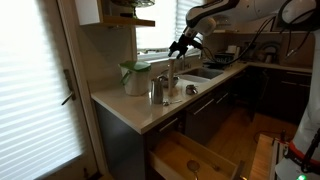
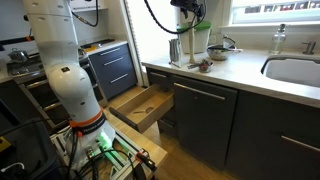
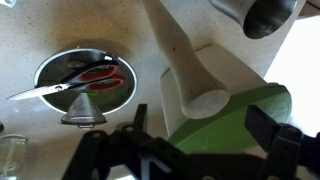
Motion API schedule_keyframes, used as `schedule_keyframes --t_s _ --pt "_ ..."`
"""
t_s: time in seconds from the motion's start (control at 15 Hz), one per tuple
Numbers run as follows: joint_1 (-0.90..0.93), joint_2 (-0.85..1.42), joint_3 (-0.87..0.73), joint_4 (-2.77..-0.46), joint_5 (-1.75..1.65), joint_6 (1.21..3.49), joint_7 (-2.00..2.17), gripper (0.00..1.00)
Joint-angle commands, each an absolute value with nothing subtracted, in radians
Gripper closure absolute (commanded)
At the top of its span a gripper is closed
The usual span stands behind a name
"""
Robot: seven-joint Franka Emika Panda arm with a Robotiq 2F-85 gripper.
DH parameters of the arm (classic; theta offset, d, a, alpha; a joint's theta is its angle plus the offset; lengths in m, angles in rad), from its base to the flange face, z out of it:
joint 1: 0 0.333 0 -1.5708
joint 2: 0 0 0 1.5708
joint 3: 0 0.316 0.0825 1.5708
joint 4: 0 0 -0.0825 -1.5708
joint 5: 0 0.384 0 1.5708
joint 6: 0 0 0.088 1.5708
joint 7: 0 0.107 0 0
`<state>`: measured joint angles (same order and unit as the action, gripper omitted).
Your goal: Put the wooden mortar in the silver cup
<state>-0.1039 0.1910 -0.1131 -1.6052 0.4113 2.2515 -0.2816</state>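
The gripper isn't ready to close on the pestle's thick top end (image 3: 204, 97) yet. That end only just reaches the robot's fingers, so the gripper needs to go lower first.
In the wrist view the wooden pestle (image 3: 182, 60) is a pale stick that stands nearly upright, its thick top end towards the camera. It rises beside the green-lidded white jug (image 3: 245, 118). My gripper (image 3: 200, 128) is open, with its dark fingers wide apart on either side of the stick's top end and not touching it. The silver bowl (image 3: 48, 72) stands to the left with red-handled scissors (image 3: 88, 78) inside. In both exterior views the gripper (image 1: 181, 47) (image 2: 188, 12) hovers above the bowl and the jug (image 2: 198, 42).
A low round bowl (image 1: 165, 81) (image 2: 204, 66) lies on the counter near the sink (image 1: 205, 72) (image 2: 295, 70). A dark shiny round object (image 3: 272, 15) is past the stick. A wooden drawer (image 1: 190, 158) (image 2: 138, 105) stands open below the counter.
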Motion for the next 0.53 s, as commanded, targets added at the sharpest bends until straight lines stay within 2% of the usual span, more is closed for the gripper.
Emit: schedule_keyframes --t_s 0.0,0.47 --pt "-0.116 0.205 -0.097 -1.568 0.321 2.175 -0.217 0.0" --pt "-0.121 0.223 -0.071 -1.564 0.341 2.189 -0.237 0.0"
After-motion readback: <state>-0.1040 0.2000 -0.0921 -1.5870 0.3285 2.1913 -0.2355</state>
